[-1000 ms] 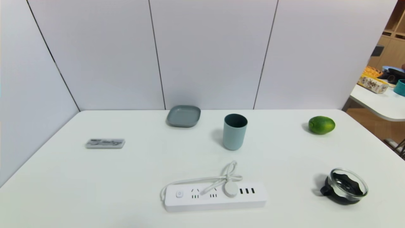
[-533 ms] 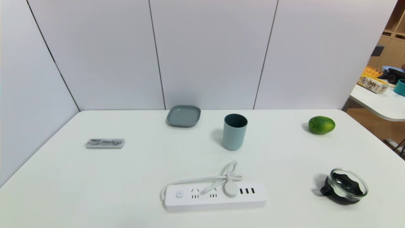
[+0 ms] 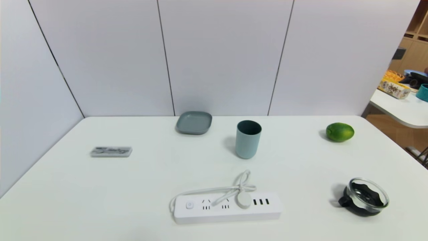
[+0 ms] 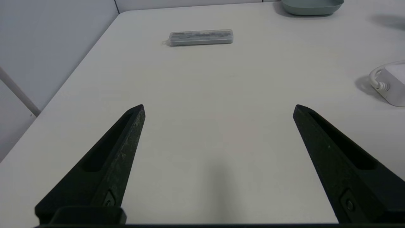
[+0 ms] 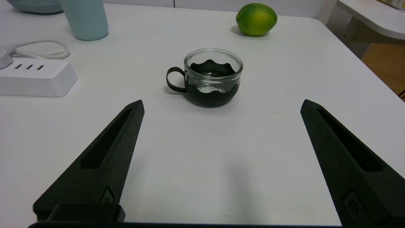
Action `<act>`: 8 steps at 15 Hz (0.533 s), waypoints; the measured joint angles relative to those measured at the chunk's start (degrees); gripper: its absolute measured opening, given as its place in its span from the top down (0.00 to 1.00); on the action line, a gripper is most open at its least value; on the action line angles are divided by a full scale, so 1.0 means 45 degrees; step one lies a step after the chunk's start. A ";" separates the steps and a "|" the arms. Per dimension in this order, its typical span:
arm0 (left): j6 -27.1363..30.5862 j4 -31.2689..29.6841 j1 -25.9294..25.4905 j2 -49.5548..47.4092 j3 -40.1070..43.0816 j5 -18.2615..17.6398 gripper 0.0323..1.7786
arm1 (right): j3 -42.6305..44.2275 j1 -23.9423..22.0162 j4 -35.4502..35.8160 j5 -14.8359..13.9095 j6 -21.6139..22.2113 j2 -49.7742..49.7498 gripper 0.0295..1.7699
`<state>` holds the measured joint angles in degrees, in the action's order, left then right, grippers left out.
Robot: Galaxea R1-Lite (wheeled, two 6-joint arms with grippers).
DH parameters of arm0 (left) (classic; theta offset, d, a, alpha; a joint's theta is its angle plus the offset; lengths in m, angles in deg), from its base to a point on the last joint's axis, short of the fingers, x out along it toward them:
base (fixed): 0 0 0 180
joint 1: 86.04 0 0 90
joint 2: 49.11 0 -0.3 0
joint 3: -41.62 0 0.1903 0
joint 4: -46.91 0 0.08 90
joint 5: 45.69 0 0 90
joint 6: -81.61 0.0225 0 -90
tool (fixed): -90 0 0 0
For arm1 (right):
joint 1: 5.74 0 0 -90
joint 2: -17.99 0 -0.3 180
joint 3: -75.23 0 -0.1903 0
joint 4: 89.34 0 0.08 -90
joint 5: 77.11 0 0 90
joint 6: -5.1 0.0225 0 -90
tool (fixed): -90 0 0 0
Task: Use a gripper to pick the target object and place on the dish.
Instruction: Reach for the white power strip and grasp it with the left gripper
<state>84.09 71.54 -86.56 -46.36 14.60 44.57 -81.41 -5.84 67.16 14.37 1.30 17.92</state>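
My left gripper will close next across the narrow width of the power strip (image 3: 227, 207), by the power strip's long sides near its middle (image 3: 218, 208), because it is long.
The target object, a long white power strip (image 3: 227, 207) with a round plug and bundled cord, lies flat near the table's front middle; its ends also show in the wrist views (image 4: 394, 87) (image 5: 34, 77). The dish (image 3: 194, 122), a shallow grey-blue square plate, sits at the back by the wall (image 4: 311, 6). Neither arm appears in the head view. My left gripper (image 4: 218, 109) hovers open over bare table, left of the strip. My right gripper (image 5: 221, 106) is open too, over bare table right of the strip, with nothing between its fingers.
A tall blue-grey cup (image 3: 247, 139) stands between strip and dish. A flat grey pack (image 3: 111, 151) lies at the left, a lime (image 3: 339, 132) at the back right, a glass cup with black base (image 3: 366, 196) at the front right. White wall panels close the back and left.
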 joint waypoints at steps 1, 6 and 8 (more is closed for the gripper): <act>0.0379 0.0271 0.0000 0.0433 -0.0461 -0.0014 0.05 | 0.0000 0.0000 0.0000 0.0000 0.0003 0.0000 0.03; 0.2934 0.2183 0.0371 0.3416 -0.2893 -0.1203 0.05 | 0.0000 0.0000 0.0000 0.0003 0.0000 0.0000 0.03; 0.4250 0.3161 0.0455 0.4955 -0.4204 -0.1891 0.05 | 0.0000 0.0000 -0.0011 0.0000 -0.0005 0.0000 0.03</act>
<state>103.21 85.76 -84.51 -24.06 -4.32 36.06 -81.41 -5.84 67.11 14.37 1.27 17.92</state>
